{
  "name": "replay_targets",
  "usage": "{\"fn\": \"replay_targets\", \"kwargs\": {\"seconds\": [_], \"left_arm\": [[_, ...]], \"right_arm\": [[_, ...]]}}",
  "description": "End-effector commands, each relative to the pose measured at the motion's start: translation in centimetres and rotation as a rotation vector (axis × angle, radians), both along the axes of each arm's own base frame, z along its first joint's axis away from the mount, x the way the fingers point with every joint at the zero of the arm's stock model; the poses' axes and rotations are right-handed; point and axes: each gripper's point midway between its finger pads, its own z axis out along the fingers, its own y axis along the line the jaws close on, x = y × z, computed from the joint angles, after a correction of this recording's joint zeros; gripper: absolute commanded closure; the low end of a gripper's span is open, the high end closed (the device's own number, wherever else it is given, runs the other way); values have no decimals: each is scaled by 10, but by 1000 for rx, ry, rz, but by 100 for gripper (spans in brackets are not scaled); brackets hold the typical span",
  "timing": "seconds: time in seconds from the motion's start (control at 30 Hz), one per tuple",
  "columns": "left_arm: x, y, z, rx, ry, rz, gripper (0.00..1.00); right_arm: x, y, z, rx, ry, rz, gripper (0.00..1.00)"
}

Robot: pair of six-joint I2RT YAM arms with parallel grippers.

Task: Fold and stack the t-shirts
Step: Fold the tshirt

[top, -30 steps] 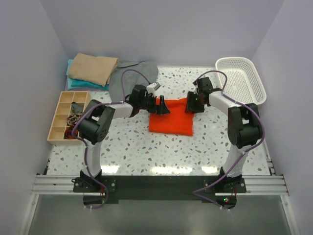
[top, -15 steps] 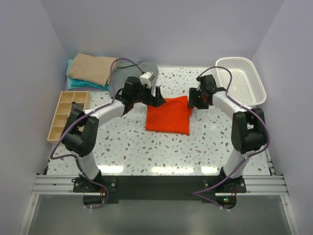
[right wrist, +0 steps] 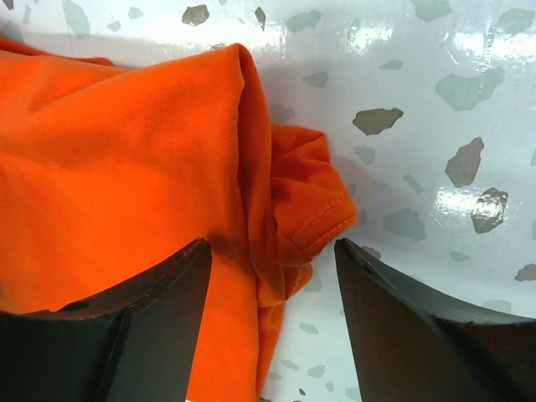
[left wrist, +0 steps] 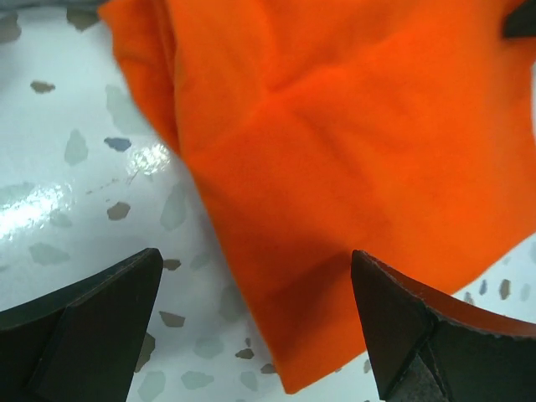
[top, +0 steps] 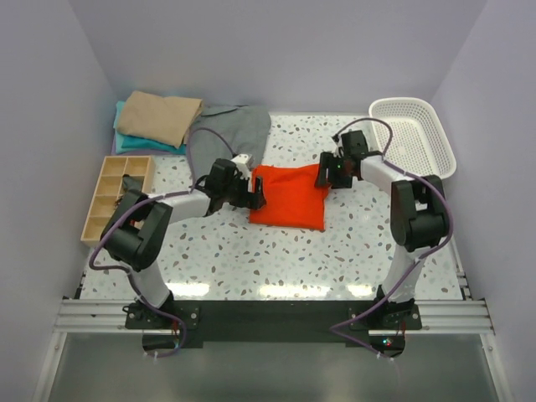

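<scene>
To stack the folded orange-red t-shirt on the tan t-shirt, my left gripper will next grab the orange-red t-shirt's edge facing the tray, layers together.
The orange-red t-shirt lies folded into a rectangle in the middle of the speckled table. My left gripper stands open at the shirt's left edge; in the left wrist view the orange-red t-shirt lies loose between the wide-apart jaws. My right gripper is open at the shirt's far right corner, jaws astride a bunched sleeve hem, not pinching it. A grey t-shirt lies spread at the back. Folded tan and teal t-shirts are stacked at the back left.
A white mesh basket stands at the back right. A wooden compartment tray sits at the left edge, holding small items. Purple walls close in the table on three sides.
The left gripper swung from the shirt's far left corner down to its left edge. The right gripper let go of the far right corner and opened wider. The shirt now lies flatter.
</scene>
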Motion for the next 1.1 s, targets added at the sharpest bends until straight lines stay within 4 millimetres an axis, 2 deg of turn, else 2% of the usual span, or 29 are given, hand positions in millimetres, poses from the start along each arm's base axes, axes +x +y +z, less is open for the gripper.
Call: {"fn": "replay_targets", "kwargs": {"seconds": [0.0, 0.07, 0.2, 0.27, 0.3, 0.33, 0.37, 0.4, 0.47, 0.5, 0.53, 0.57, 0.63, 0.67, 0.77, 0.8, 0.83, 0.87, 0.97, 1.07], "left_arm": [[15, 7, -4, 10, -48, 55, 0], [14, 1, -9, -9, -35, 27, 0], [14, -16, -27, -58, 13, -37, 0], [13, -32, -23, -134, 13, -85, 0], [13, -38, -29, -158, 30, -103, 0], [7, -48, -27, -206, 58, -158, 0], [5, -57, -27, -236, 69, -196, 0], [8, -66, -36, -256, 101, -222, 0], [-3, -84, -40, -319, 154, -310, 0], [-5, -89, -52, -329, 185, -326, 0], [-7, -97, -48, -367, 183, -357, 0], [-16, -102, -60, -380, 218, -378, 0], [-16, -113, -55, -443, 219, -407, 0], [-19, -116, -62, -461, 236, -411, 0], [-18, -125, -58, -517, 244, -425, 12], [-18, -126, -58, -521, 246, -426, 29], [-18, -127, -56, -529, 251, -430, 38], [-16, -127, -54, -530, 246, -430, 42], [-13, -125, -54, -507, 238, -411, 42], [-14, -124, -54, -500, 236, -413, 55]], "right_arm": [[8, 3, 28, 39, -94, 18, 35], [4, -1, 33, 23, -94, 14, 34], [-1, -7, 62, 9, -146, 15, 34], [-3, -9, 68, 3, -151, 11, 34], [-4, -10, 73, -3, -159, 15, 34], [-5, -12, 76, -6, -159, 14, 34], [-7, -13, 77, -11, -157, 15, 34], [-7, -13, 80, -12, -161, 14, 34], [-8, -13, 83, -10, -165, 13, 34], [-9, -13, 83, -7, -163, 12, 34], [-9, -12, 84, -6, -164, 15, 33], [-10, -14, 83, -8, -158, 12, 34], [-12, -15, 81, -13, -153, 10, 33], [-14, -15, 78, -14, -144, 10, 33], [-21, -24, 65, -52, -99, -38, 33], [-23, -28, 63, -68, -94, -55, 33], [-26, -32, 58, -84, -85, -75, 33], [-29, -41, 52, -117, -76, -116, 33], [-40, -55, 38, -164, -34, -175, 33], [-49, -66, 33, -203, -22, -225, 29]]}}
